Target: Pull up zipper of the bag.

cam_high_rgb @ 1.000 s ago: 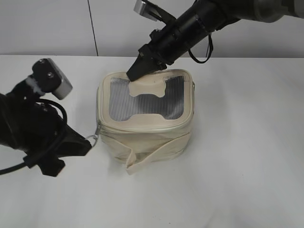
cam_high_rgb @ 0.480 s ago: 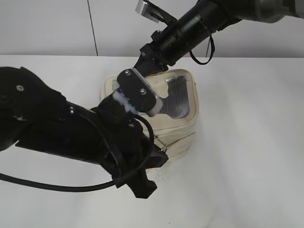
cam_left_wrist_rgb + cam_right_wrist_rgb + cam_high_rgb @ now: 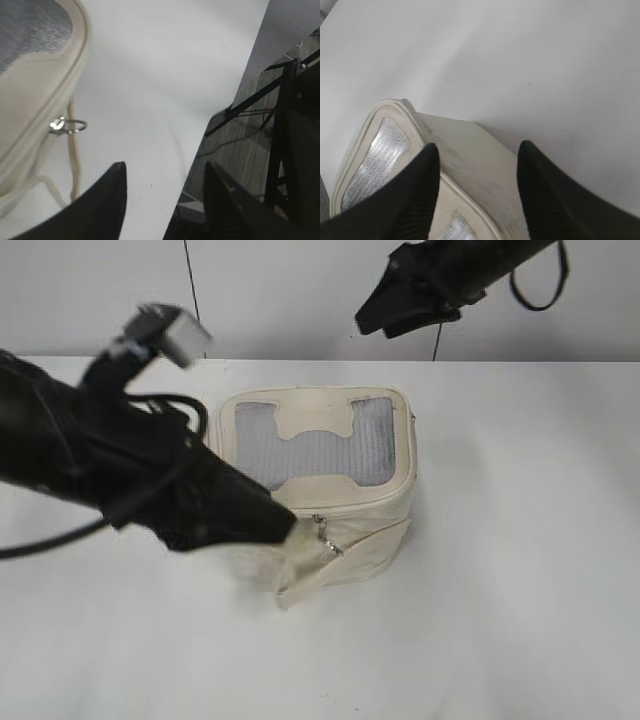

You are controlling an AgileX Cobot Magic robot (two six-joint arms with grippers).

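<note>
I will leave the pull free to be drawn along, so my left gripper will grip the back rim of the bag, not its silver ring pull [image 3: 325,535].
The cream-white bag [image 3: 318,490] stands mid-table, grey mesh top with a cream H patch facing up. The zipper track [image 3: 350,502] runs along the front rim. A silver ring pull [image 3: 323,532] hangs at the front, near the centre, and also shows in the left wrist view [image 3: 74,125]. My left gripper [image 3: 286,529] is just left of that pull, open and empty [image 3: 165,172], with the ring ahead of its left finger. My right gripper [image 3: 372,322] is raised behind the bag, open and empty [image 3: 477,150], looking down on the bag's corner [image 3: 470,165].
A loose cream strap end [image 3: 300,580] sticks out at the bag's front bottom. The white table [image 3: 520,570] extends to the right and front. In the left wrist view the table edge [image 3: 200,150] drops to the floor, with black stand frames [image 3: 285,125] beyond.
The ring pull moved from the bag's left front corner to the front rim near the middle. My left arm swept across the bag's front. My right gripper lifted off the bag's top and drew back.
</note>
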